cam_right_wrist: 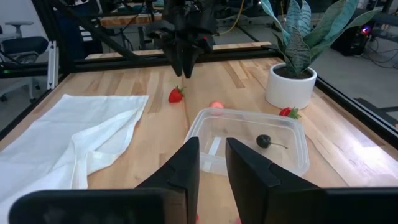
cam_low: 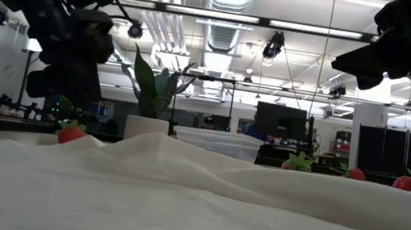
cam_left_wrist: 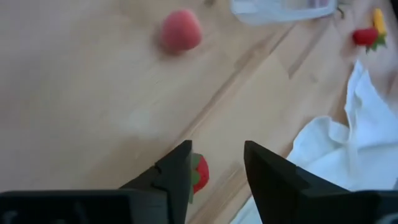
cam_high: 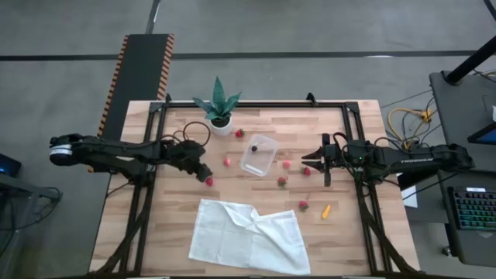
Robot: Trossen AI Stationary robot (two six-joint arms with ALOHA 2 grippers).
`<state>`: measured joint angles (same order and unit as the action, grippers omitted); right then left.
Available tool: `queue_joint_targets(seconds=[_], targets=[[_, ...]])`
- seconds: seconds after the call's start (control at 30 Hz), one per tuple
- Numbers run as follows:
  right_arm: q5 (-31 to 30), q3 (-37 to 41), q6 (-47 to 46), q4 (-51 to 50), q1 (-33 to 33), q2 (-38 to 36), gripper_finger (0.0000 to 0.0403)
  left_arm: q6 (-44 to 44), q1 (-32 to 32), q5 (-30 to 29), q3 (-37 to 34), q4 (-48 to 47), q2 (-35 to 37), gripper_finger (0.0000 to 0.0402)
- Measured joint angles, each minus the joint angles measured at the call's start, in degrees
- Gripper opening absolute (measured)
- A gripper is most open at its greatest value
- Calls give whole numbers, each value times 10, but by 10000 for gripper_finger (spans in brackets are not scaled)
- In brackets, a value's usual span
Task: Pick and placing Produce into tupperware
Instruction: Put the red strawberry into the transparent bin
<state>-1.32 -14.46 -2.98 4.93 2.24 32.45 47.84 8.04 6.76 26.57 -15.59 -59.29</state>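
The produce needs to go into the tupperware (cam_left_wrist: 283,9), so my left gripper should next grab the strawberry by its leafy green top.
The clear tupperware (cam_high: 258,156) stands mid-table and holds one dark berry (cam_high: 254,147); both also show in the right wrist view, the tupperware (cam_right_wrist: 292,152) and the berry (cam_right_wrist: 263,141). Red strawberry pieces lie loose on the wood around it, among them one (cam_high: 208,181) near the white cloth's far edge. A small orange piece (cam_high: 326,211) lies on the right. My left gripper (cam_high: 203,172) hovers open just above that strawberry (cam_left_wrist: 199,174), which lies beside one finger, apart from it. My right gripper (cam_high: 308,157) is open and empty, raised to the right of the tupperware.
A potted plant (cam_high: 219,108) in a white pot stands at the far side behind the tupperware. A crumpled white cloth (cam_high: 248,236) covers the near middle. Other strawberries lie at the tupperware's left (cam_high: 228,161) and right (cam_high: 286,164), and near the orange piece (cam_high: 304,204).
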Motion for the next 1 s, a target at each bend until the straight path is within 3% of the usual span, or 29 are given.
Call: queue_joint_targets(seconds=[0.23,0.4,0.6,1.0], targets=[[0,0,0,0,0,0,75,62,2,5,0,-18,-11,132],[0,0,0,0,0,0,81,74,3,-26,-4,-99,-15,132],[0,0,0,0,0,0,77,77,3,-29,-3,-43,-13,132],[0,0,0,0,0,0,81,101,3,-26,-8,-30,-54,132]])
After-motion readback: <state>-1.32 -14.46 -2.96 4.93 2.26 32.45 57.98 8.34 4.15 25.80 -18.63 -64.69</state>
